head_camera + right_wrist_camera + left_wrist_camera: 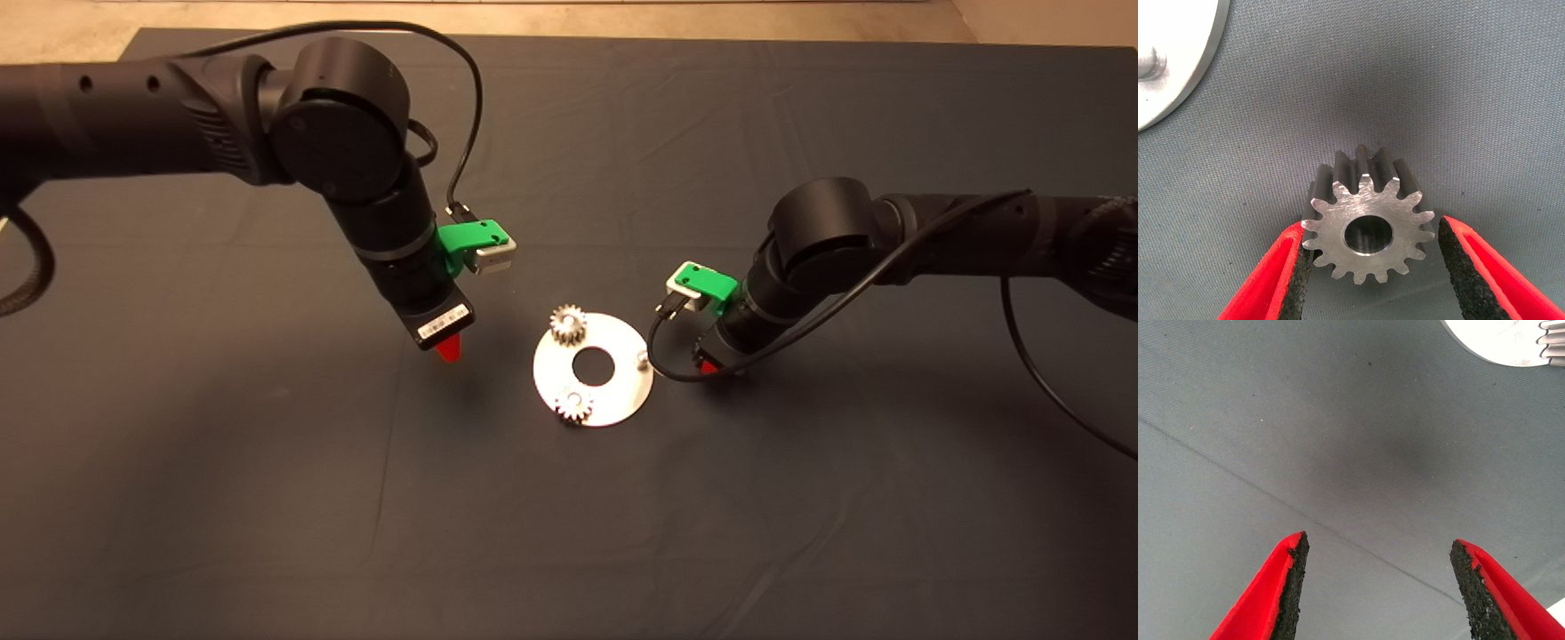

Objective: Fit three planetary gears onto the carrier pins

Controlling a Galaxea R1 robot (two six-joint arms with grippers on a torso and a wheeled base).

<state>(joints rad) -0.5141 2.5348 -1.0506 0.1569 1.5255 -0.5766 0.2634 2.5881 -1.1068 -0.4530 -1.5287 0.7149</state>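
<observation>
The robot's right gripper needs to hold the third gear by its toothed rim (1318, 225), so that the gear's center hole stays free to slide onto the bare carrier pin (1147, 63).
The shiny carrier disc (613, 391) lies mid-mat with three pins. Two planetary gears (567, 323) (574, 404) sit on its far and near pins. The right-hand pin (641, 358) is bare and also shows in the right wrist view (1148, 63). The third gear (1368, 223) lies flat on the mat just right of the disc, hidden under the arm in the head view. My right gripper (709, 364) (1371, 227) is low over it, its fingers open and close on either side. My left gripper (449, 348) (1378, 541) hangs open and empty over bare mat left of the disc (1498, 340).
The dark mat (267, 498) covers the table, with a light floor strip beyond its far edge. Black cables loop from both wrists, the right one (662, 360) hanging close to the disc's right rim.
</observation>
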